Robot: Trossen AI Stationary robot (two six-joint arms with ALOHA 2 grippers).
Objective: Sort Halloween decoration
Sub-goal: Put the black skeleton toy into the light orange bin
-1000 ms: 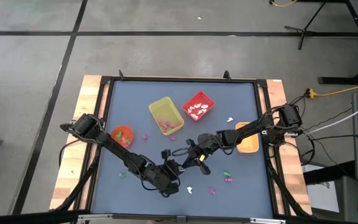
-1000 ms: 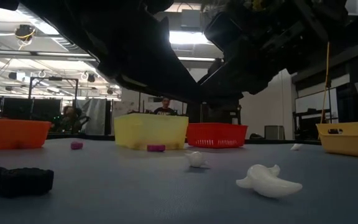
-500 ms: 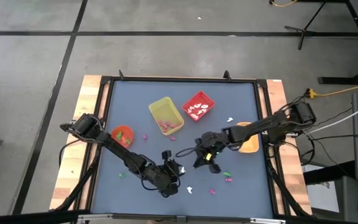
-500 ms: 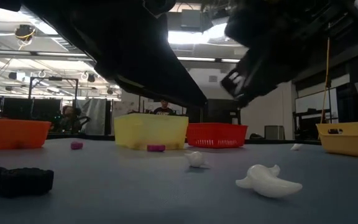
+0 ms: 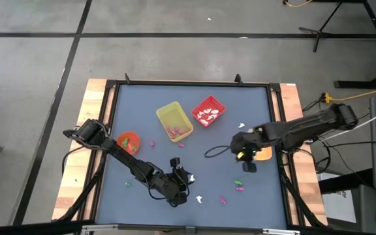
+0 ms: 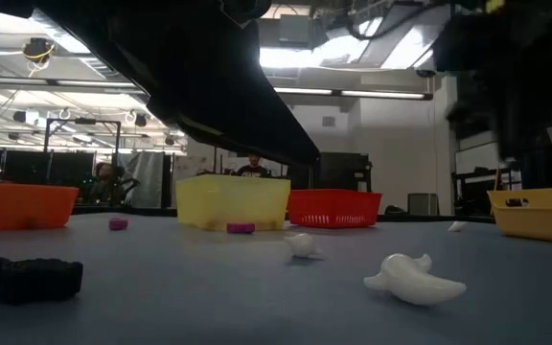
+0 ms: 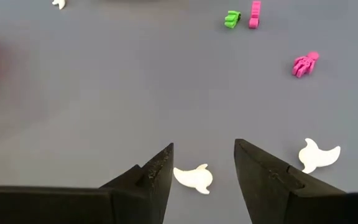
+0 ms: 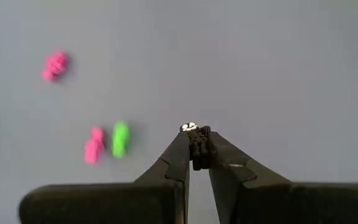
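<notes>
The black trinket hangs above the table, short of the light orange tray, so the trinket needs to move about 10 cm across, over that tray, before my right gripper releases it.
The Halloween decoration lies scattered on the blue table top. In the left wrist view a white ghost trinket (image 7: 194,178) lies on the table between the fingers of my open left gripper (image 7: 204,149), near the table's front (image 5: 185,178). A second ghost (image 7: 317,154) lies beside it. My right gripper (image 8: 196,140) hangs above the table's right half (image 5: 248,164), beside the orange tray (image 5: 262,154), shut on a small black trinket (image 8: 194,134). Under it lie a green trinket (image 8: 120,138) and two pink ones (image 8: 95,145) (image 8: 56,65). My right gripper pinches the black trinket's lower part (image 8: 197,149) between its two fingertips. The trinket's top, with a white spot (image 8: 188,127), sticks out past the tips. The fingers slant steeply down, and the trinket is lifted clear of the table.
A yellow bin (image 5: 174,121) and a red bin (image 5: 208,111) stand at the table's far middle, and an orange bowl (image 5: 128,141) at the left. Black trinkets (image 6: 36,278) lie close to the low camera. Free table top lies between the two arms.
My right gripper has drawn away from the left gripper toward the table's right edge, rising and tipping further downward, its fingers still shut. My left arm has kept its place.
</notes>
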